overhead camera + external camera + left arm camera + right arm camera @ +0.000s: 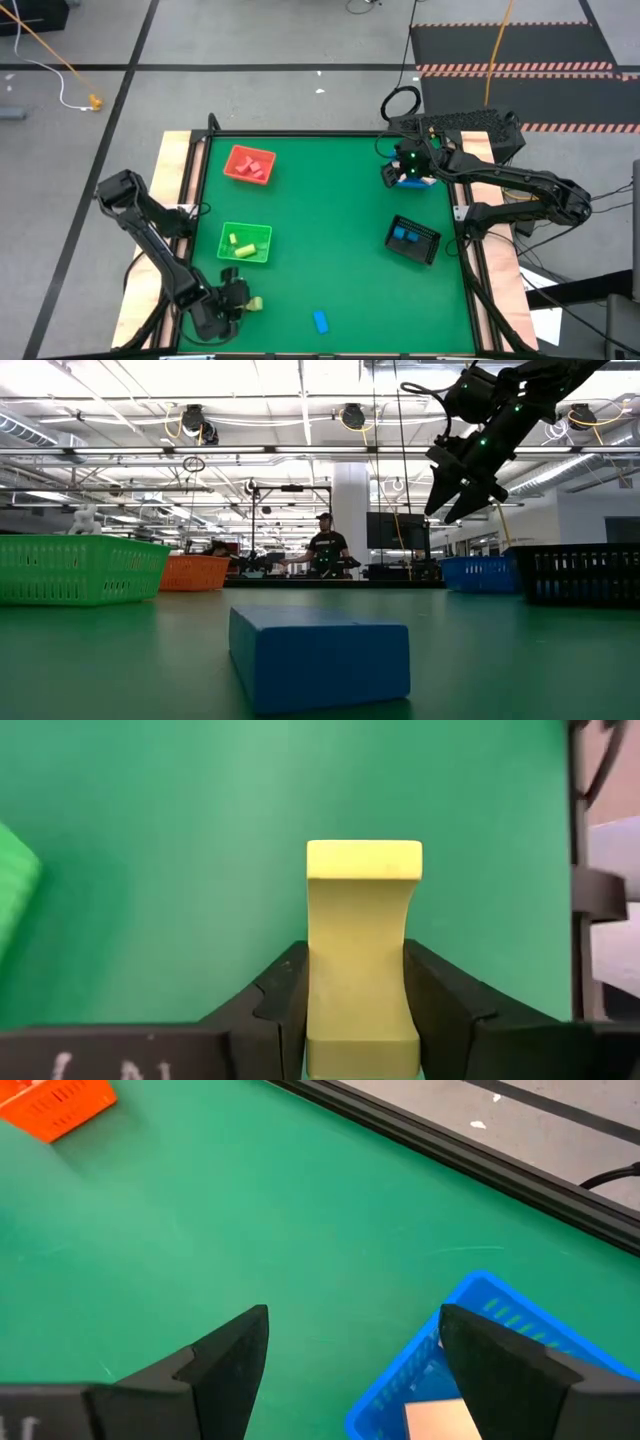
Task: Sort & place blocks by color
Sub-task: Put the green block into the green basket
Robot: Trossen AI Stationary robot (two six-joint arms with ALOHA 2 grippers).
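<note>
My left gripper needs to bring the yellow block [255, 303] about 17 cm across, over the green tray [262, 252], and about 4 cm up before letting go, since the block is over the mat, outside the tray.
My left gripper [238, 300] is at the table's near left corner, shut on a yellow block [362, 920] that sticks out past its fingertips. My right gripper [400, 172] hangs open and raised [458, 495] over the blue tray [480, 1345] at the far right, touching nothing. A tan block [435, 1420] lies in that tray. One blue block [320, 321] lies flat on the mat by the near edge. Yellow blocks lie in the green tray [262, 252], red ones in the red tray [236, 160], and blue ones in the black mesh basket [428, 243]. My left gripper pinches the yellow block by its two long sides [318, 990], one finger [275, 995] on each side, with the fingers lying along the block. The block's far end [364, 860] juts out beyond the fingertips. The block is clear of the mat.
The mat's raised black frame [300, 133] runs round the table. Open green mat [330, 230] lies between the trays on the left and the basket on the right. In the low view, people stand in the room beyond the table [327, 550].
</note>
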